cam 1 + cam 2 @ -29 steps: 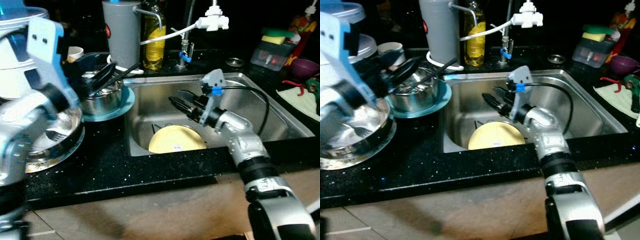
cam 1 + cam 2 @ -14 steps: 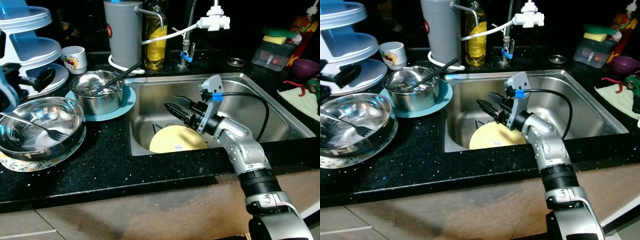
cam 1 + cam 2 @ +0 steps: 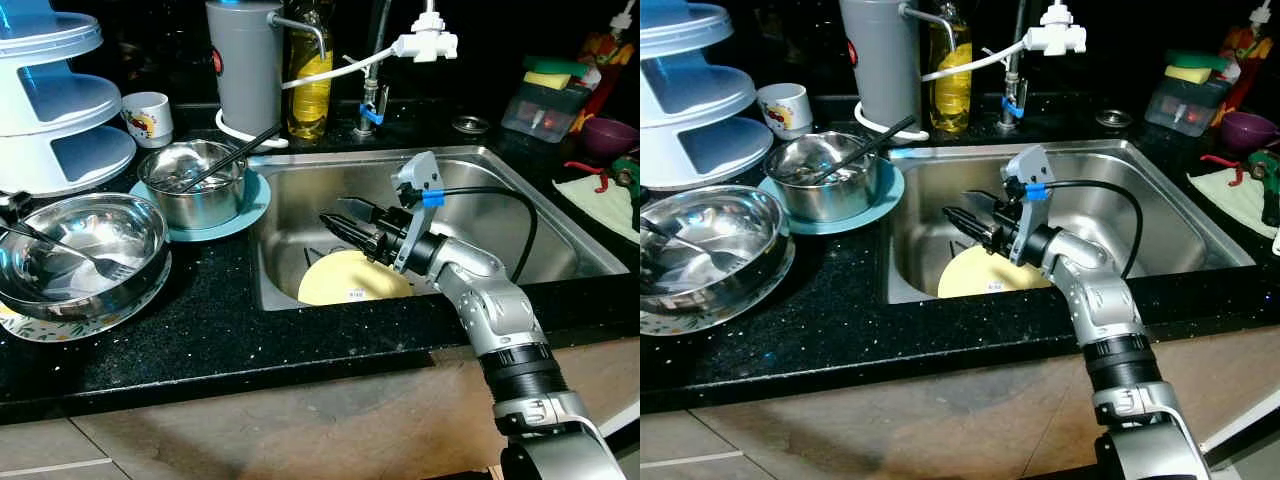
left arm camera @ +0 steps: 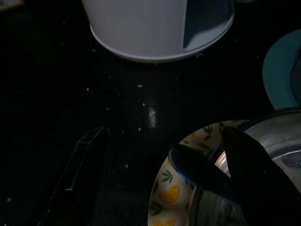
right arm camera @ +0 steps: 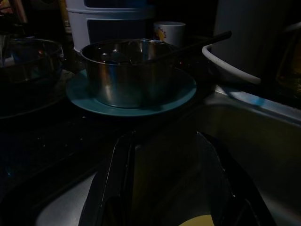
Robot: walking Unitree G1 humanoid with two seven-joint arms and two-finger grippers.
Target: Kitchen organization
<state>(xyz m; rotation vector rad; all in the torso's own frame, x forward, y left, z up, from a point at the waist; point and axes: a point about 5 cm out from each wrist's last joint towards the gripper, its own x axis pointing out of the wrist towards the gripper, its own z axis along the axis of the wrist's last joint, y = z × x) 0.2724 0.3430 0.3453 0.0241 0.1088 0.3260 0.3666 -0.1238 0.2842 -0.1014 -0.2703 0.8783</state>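
Observation:
The silver fork's tines point down into the bowl, so my left gripper needs to grab the fork next by its handle end over the bowl's rim.
A pale yellow plate (image 3: 352,277) lies at the bottom of the steel sink (image 3: 500,165). My right gripper (image 3: 337,214) hovers above the sink, well above the plate, open and holding nothing; its fingers (image 5: 115,179) point toward a steel saucepan (image 5: 124,70). That saucepan (image 3: 192,185) stands on a teal plate (image 3: 248,208) left of the sink, with a black utensil leaning in it. Further left, a steel bowl (image 3: 80,240) holding a fork (image 3: 100,262) rests on a floral plate (image 3: 60,328). My left gripper (image 4: 200,140) is open over that plate's rim, at the bowl's left side.
A white and blue tiered rack (image 3: 60,110) and a mug (image 3: 147,113) stand at the back left. A grey canister (image 3: 245,65), an oil bottle (image 3: 308,85) and the tap (image 3: 428,45) line the back. A sponge box (image 3: 545,105), purple bowl (image 3: 610,135) and cloth (image 3: 600,200) sit right.
My left arm has dropped from close in front of the camera to the left edge beside the steel bowl. My right gripper has crept left over the yellow plate.

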